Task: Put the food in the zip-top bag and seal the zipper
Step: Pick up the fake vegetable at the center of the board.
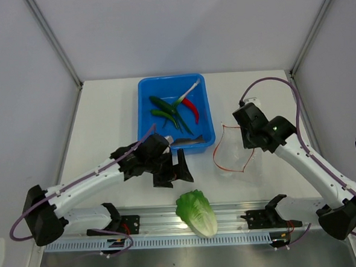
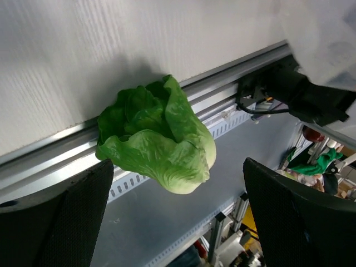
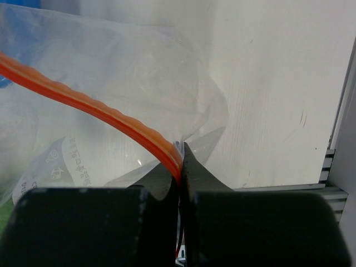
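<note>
The left gripper grabs the cabbage by its green leafy end point(image 1: 191, 203) next, so the pale base stays free to enter the zip-top bag point(image 1: 236, 149).
The green-white cabbage head point(image 1: 197, 213) lies at the table's near edge on the metal rail; it also shows in the left wrist view point(image 2: 157, 142). My left gripper point(image 1: 175, 169) is open and empty, above and behind the cabbage. The clear zip-top bag point(image 1: 236, 149) stands open right of the bin, its orange-red zipper point(image 1: 221, 148) forming a loop. My right gripper point(image 1: 248, 129) is shut on the bag's rim at the zipper point(image 3: 133, 127). Dark green pods point(image 1: 164, 110), a red chili point(image 1: 192, 109) and a whitish stalk point(image 1: 191, 88) lie in the blue bin.
The blue bin point(image 1: 145, 93) stands at the back centre of the table. A metal rail point(image 1: 243, 211) with black clamps runs along the near edge. Grey walls close in the left, right and back.
</note>
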`<state>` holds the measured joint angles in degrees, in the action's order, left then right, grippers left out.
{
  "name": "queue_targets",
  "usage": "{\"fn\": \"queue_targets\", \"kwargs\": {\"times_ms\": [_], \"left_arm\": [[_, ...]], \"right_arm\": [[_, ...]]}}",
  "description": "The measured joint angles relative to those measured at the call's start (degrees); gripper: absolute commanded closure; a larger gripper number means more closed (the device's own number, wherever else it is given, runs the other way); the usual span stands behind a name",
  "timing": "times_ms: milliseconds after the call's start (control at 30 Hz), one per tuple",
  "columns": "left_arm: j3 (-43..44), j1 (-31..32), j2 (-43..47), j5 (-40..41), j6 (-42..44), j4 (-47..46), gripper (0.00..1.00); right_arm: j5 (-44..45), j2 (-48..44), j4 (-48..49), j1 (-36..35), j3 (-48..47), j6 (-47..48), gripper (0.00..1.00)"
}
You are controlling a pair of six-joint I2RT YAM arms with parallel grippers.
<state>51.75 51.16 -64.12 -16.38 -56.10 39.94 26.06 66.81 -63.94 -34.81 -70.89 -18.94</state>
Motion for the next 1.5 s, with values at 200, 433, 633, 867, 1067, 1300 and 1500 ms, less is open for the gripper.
{"fn": "queue_targets", "kwargs": {"times_ms": [200, 433, 633, 867, 1067, 1300, 1500], "left_arm": [[4.35, 3.13, -13.75, 0.33, -6.27, 8.50, 0.00], [7.50, 5.66, -20.55, -1.49, -9.53, 11.56, 0.00], [7.39, 5.73, -21.70, -3.69, -12.41, 10.82, 0.01], [6.16, 7.67, -27.65, -8.44, -15.65, 5.66, 0.00], [6.10, 8.52, -31.17, -11.23, -16.15, 3.34, 0.06], [4.11, 8.50, -30.58, -12.07, -17.59, 1.36, 0.76], [4.07, 8.52, -28.09, -11.76, -16.83, 0.85, 0.99]], "right_arm": [[0.28, 0.00, -0.07, -0.28, 0.02, -0.48, 1.00], [0.50, -0.02, -0.20, -0.35, 0.02, -0.50, 1.00], [0.57, -0.11, -0.33, -0.39, 0.02, -0.48, 1.00], [0.63, -0.13, -0.52, -0.39, 0.09, -0.48, 1.00], [0.63, -0.50, -0.59, -0.39, 0.28, -0.48, 1.00], [0.98, -0.68, -0.96, -0.39, 0.28, -0.46, 1.00], [1.05, -0.94, -0.92, -0.39, 0.68, -0.48, 1.00]]}}
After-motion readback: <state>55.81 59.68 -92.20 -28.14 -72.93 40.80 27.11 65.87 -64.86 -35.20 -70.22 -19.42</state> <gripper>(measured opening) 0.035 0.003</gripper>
